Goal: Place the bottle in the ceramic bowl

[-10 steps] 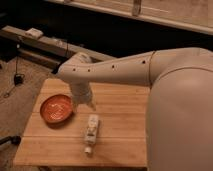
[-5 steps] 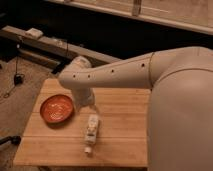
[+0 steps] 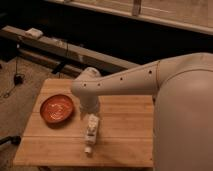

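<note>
The gripper grabs the whitish bottle by the wide base end of its body (image 3: 93, 121) next, to set it in the ceramic bowl (image 3: 57, 109).
The whitish bottle (image 3: 91, 131) lies flat on the wooden table (image 3: 127, 132), its narrow capped end toward the front edge. The orange-red ceramic bowl (image 3: 57, 109) sits to its left with nothing in it. My white arm reaches in from the right, and its wrist hangs over the bottle's far end. The gripper (image 3: 90, 113) points down there, mostly hidden under the wrist, right above the bottle's top. It stands open, and the bottle rests on the table.
The table is small, with edges close at the left and front. A dark bench (image 3: 65, 50) with cables and a small pale object runs behind it. My arm's bulky body fills the right side.
The wrist and gripper have shifted slightly right and down, from beside the bowl to over the bottle's far end. Bottle and bowl have not moved.
</note>
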You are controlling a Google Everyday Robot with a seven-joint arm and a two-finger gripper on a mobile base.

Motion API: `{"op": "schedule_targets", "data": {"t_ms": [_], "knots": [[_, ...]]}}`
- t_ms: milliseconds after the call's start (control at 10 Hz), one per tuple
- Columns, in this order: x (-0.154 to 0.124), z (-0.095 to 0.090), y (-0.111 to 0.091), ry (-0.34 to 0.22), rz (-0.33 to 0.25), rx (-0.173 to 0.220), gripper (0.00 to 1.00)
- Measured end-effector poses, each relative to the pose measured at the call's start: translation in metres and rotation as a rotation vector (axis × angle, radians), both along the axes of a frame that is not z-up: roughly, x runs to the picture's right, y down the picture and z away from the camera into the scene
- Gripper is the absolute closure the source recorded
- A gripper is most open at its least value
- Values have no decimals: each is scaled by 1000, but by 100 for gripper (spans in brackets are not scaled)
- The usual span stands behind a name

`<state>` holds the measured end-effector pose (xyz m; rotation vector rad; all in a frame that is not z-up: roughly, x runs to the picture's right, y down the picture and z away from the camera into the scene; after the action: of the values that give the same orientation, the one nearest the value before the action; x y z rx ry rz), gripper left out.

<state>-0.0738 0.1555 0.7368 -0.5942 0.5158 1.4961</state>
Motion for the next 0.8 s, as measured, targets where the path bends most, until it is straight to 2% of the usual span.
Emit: {"op": "schedule_targets", "data": {"t_ms": [300, 800], "knots": [[-4, 14, 8, -33, 13, -25, 35], [-13, 33, 17, -48, 4, -60, 35]]}}
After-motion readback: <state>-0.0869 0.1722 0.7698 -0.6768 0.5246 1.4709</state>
